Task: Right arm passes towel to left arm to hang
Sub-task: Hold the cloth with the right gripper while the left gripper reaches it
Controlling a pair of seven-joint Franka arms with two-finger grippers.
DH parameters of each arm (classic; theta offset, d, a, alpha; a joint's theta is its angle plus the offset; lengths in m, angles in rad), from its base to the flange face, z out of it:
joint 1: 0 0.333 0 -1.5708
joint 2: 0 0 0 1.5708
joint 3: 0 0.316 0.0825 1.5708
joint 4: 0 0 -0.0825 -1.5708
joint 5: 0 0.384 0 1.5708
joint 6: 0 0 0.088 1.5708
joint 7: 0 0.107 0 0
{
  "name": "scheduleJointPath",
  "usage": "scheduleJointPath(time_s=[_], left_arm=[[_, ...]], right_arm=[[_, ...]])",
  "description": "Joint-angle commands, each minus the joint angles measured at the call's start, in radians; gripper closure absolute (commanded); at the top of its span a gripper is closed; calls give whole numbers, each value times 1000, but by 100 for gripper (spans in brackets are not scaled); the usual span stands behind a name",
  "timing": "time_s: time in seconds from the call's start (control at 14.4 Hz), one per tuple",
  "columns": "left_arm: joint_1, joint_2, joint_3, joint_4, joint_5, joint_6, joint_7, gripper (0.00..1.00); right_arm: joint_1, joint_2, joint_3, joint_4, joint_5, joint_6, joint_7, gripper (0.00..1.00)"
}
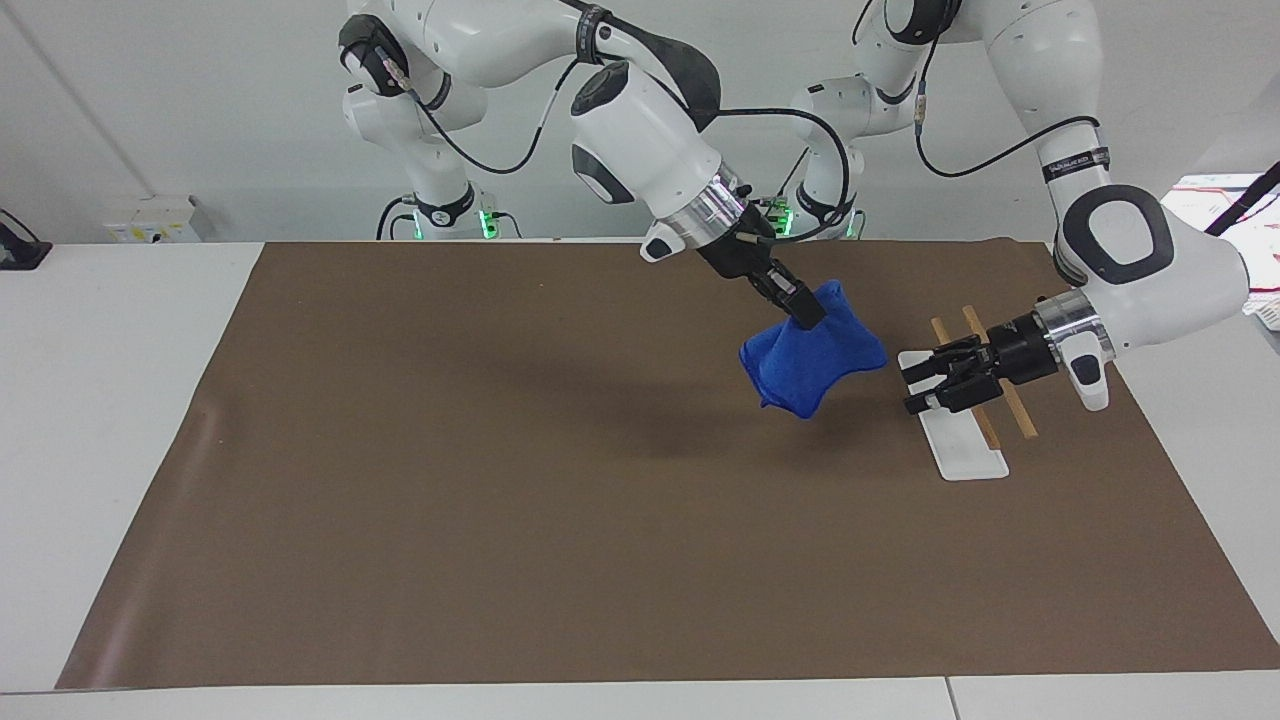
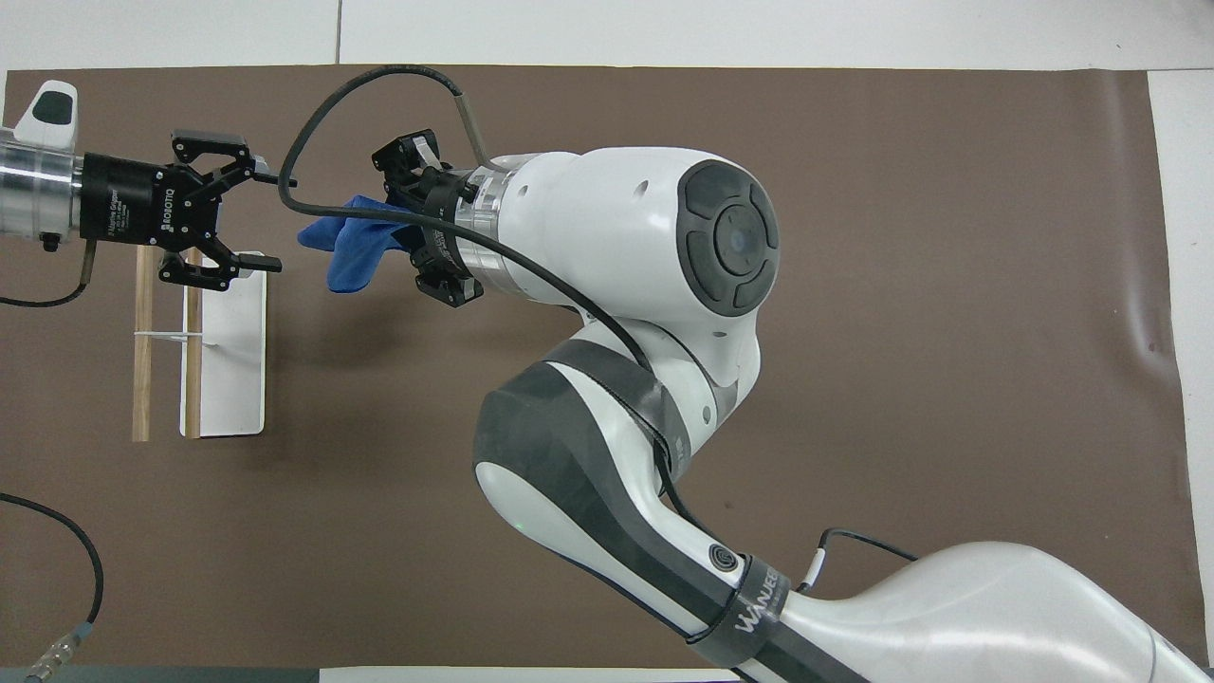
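The blue towel has one end covered by my right gripper's fingers. I should grab its free bunched edge [image 2: 326, 233] with my left gripper next, to hang it.
My right gripper [image 1: 805, 312] is shut on the blue towel [image 1: 812, 362] and holds it in the air above the brown mat, toward the left arm's end of the table. The towel hangs bunched below the fingers; it also shows in the overhead view [image 2: 346, 251], beside the right gripper [image 2: 403, 228]. My left gripper [image 1: 908, 388] is open and empty. It is level over the rack's white base, its fingers pointing at the towel with a short gap between them. In the overhead view the left gripper [image 2: 275, 223] stands spread, just short of the towel's edge.
A small rack with a white base [image 1: 965, 455] and two wooden bars [image 1: 1015, 410] stands under the left gripper; it also shows in the overhead view [image 2: 228, 379]. A brown mat [image 1: 500, 500] covers most of the white table.
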Motion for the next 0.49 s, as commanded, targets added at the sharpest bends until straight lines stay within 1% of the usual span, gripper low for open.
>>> scheduleJointPath(time_s=[0.0,0.14,0.35,0.42], left_arm=[[-11,-3,-4,-14,-34,5,-73,0],[-42,-6,-4,-13,-35,5,-130,0],[-79,-13,-4,-8,-35,11,-164,0],[-93,-14,-6,-5,-37,34,-202,1]], right_arm=[[-10,-31,0,-38,21,20,12,100],[-10,-31,0,-39,21,20,12,100],[-10,-31,0,-38,21,20,12,100],[-10,-31,0,-38,21,20,12,100]])
